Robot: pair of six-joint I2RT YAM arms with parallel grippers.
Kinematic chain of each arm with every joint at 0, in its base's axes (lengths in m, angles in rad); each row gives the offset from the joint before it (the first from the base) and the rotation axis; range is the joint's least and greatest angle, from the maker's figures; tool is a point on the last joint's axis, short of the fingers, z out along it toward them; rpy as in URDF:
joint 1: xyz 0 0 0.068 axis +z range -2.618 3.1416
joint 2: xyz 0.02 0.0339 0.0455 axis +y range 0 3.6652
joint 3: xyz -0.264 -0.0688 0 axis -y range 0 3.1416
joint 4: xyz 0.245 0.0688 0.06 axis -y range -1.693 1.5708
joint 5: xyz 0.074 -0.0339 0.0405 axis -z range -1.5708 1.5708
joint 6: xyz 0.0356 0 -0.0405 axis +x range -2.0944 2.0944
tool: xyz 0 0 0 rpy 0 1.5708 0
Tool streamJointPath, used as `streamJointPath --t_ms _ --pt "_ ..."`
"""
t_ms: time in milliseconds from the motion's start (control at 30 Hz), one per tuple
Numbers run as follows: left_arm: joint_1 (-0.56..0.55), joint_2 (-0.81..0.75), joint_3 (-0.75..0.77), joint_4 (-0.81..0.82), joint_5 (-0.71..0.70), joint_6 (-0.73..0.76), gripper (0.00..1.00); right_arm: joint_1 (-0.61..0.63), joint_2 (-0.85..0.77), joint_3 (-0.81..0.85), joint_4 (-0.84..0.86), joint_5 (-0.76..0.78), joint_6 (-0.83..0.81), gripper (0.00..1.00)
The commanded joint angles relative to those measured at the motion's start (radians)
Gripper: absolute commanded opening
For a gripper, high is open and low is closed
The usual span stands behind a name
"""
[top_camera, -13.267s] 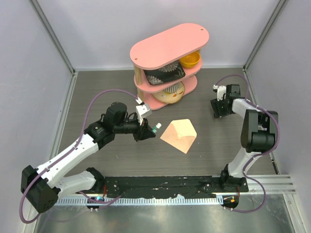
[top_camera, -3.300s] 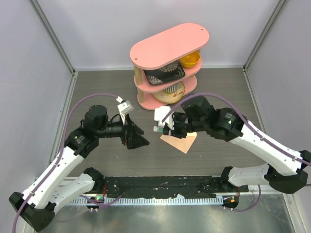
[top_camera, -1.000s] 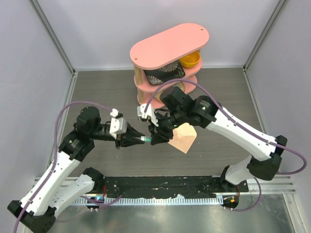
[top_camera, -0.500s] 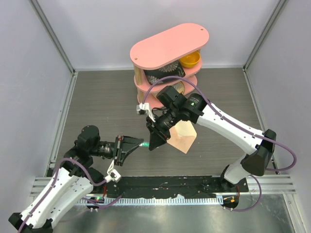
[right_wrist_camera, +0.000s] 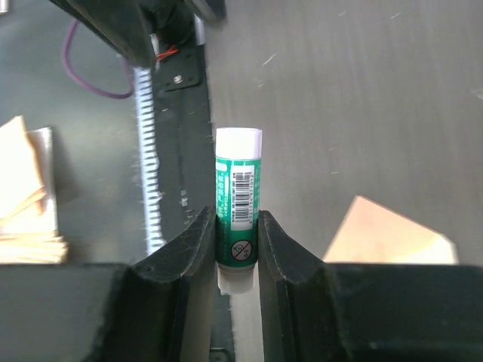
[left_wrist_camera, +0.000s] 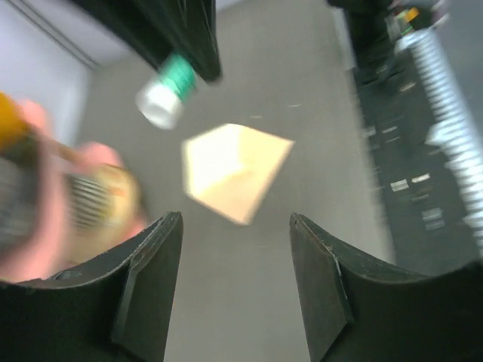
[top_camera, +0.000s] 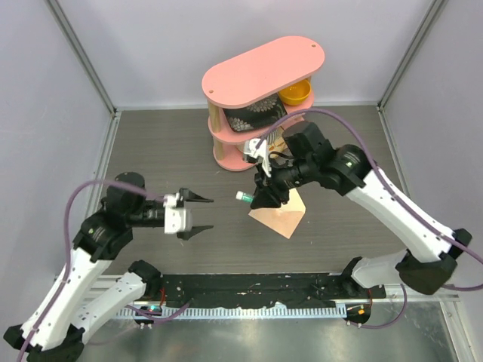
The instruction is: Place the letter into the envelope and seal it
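The glue stick will next be grabbed by its exposed white cap (top_camera: 240, 195) with my left gripper, so that it can be uncapped for sealing the envelope (top_camera: 281, 215).
The peach-tan envelope (top_camera: 281, 215) lies on the table with its flap up; it also shows in the left wrist view (left_wrist_camera: 234, 172) and the right wrist view (right_wrist_camera: 389, 234). The letter does not show as a separate sheet. My right gripper (top_camera: 259, 197) is shut on a green glue stick with a white cap (top_camera: 243, 196), held above the envelope's left edge; its jaws (right_wrist_camera: 235, 219) clamp the stick's base (right_wrist_camera: 238, 192). My left gripper (top_camera: 200, 215) is open and empty, left of the envelope, its fingers apart (left_wrist_camera: 235, 222). The stick shows blurred there (left_wrist_camera: 164, 94).
A pink three-tier shelf (top_camera: 264, 68) stands at the back with a yellow bowl (top_camera: 296, 92) and patterned dishes. A black rail (top_camera: 249, 286) runs along the near edge. Pale stacked sheets (right_wrist_camera: 23, 196) show at the left edge of the right wrist view.
The glue stick has passed from my left gripper to my right. The left gripper opened and drew back left. The right gripper moved right and back with the stick.
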Motion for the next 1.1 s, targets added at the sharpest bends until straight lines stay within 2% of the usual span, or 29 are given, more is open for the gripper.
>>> streamJointPath --t_ms 0,67,100,167,200,267,467,633,900,1067 --pt "0.042 0.138 -0.01 0.116 0.107 -1.014 0.62 0.009 -0.103 0.004 0.085 0.182 -0.106 0.01" --pt "0.065 0.169 -0.055 0.286 0.199 -1.293 0.64 0.022 -0.117 -0.002 0.074 0.211 -0.185 0.01" --pt "0.079 0.189 -0.119 0.532 0.213 -1.64 0.64 0.032 -0.118 -0.007 0.044 0.236 -0.227 0.01" --pt "0.079 0.198 -0.183 0.803 0.187 -1.935 0.64 0.068 -0.135 -0.028 0.039 0.286 -0.309 0.01" --pt "0.08 0.198 -0.196 0.917 0.171 -2.011 0.65 0.079 -0.14 -0.047 0.042 0.319 -0.324 0.01" --pt "0.079 0.21 -0.156 0.788 0.117 -1.96 0.66 0.131 -0.144 -0.056 0.045 0.357 -0.356 0.01" --pt "0.077 0.258 -0.136 0.717 0.071 -1.974 0.65 0.251 -0.132 -0.072 0.057 0.491 -0.398 0.01" --pt "0.077 0.299 -0.142 0.649 0.072 -1.97 0.61 0.276 -0.115 -0.055 0.062 0.527 -0.403 0.01" --pt "0.071 0.282 -0.182 0.688 0.095 -2.009 0.64 0.316 -0.115 -0.072 0.082 0.595 -0.421 0.01" --pt "0.056 0.299 -0.202 0.686 0.098 -2.024 0.61 0.331 -0.105 -0.061 0.093 0.615 -0.432 0.01"
